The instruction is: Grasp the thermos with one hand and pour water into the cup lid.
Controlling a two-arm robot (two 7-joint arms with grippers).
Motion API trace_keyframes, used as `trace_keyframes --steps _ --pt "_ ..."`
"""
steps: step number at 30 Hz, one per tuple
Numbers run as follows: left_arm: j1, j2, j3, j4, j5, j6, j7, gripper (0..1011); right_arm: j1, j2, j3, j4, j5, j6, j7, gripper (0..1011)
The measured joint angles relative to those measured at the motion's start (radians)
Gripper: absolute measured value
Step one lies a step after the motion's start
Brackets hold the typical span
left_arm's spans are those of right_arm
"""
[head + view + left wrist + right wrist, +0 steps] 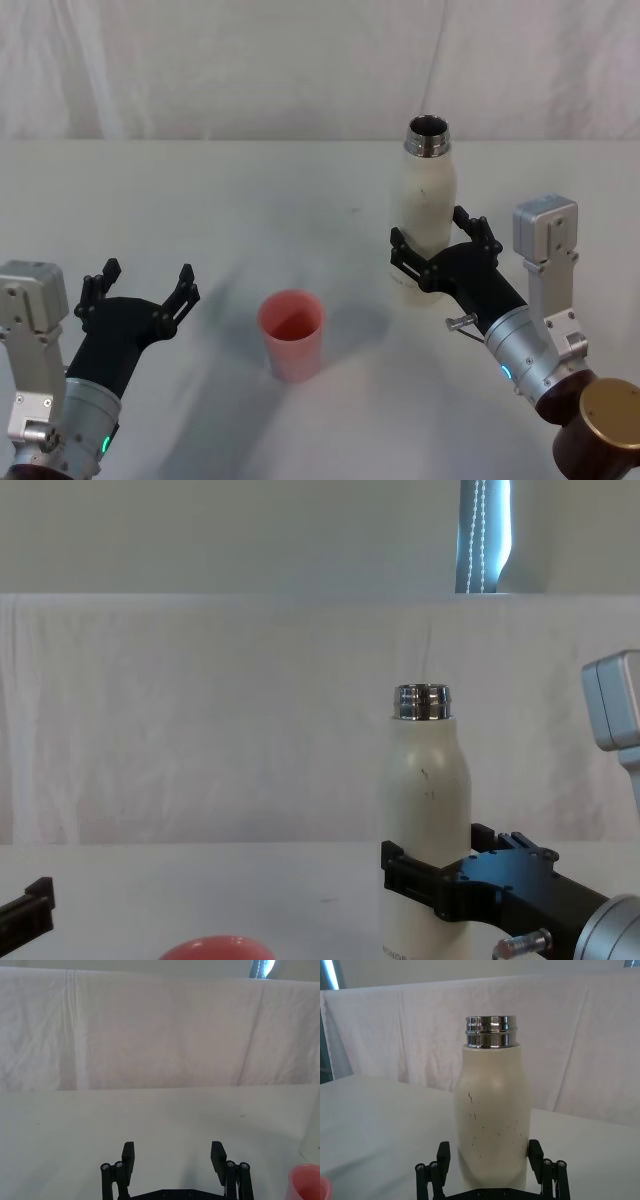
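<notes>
The thermos needs its steel neck free to pour into the cup lid, so next my right gripper will grab the thermos by its lower body.
The cream-white thermos stands upright and uncapped on the table, right of centre, its steel neck bare. My right gripper is open around its lower body, one finger on each side, close to the wall. The coral-red cup stands mouth up to the left of the thermos, nearer to me; its rim also shows in the chest view. My left gripper rests open and holds nothing, left of the cup.
The white table runs back to a white cloth backdrop. Open surface lies between the cup and the thermos and behind both.
</notes>
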Motion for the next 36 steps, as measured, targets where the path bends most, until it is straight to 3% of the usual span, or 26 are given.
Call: trace_keyframes --steps 36 --pt "0.0 0.0 0.0 0.0 0.0 0.0 0.0 1001 0.055 0.005 -0.003 0.049 0.017 0.019 0.012 1001"
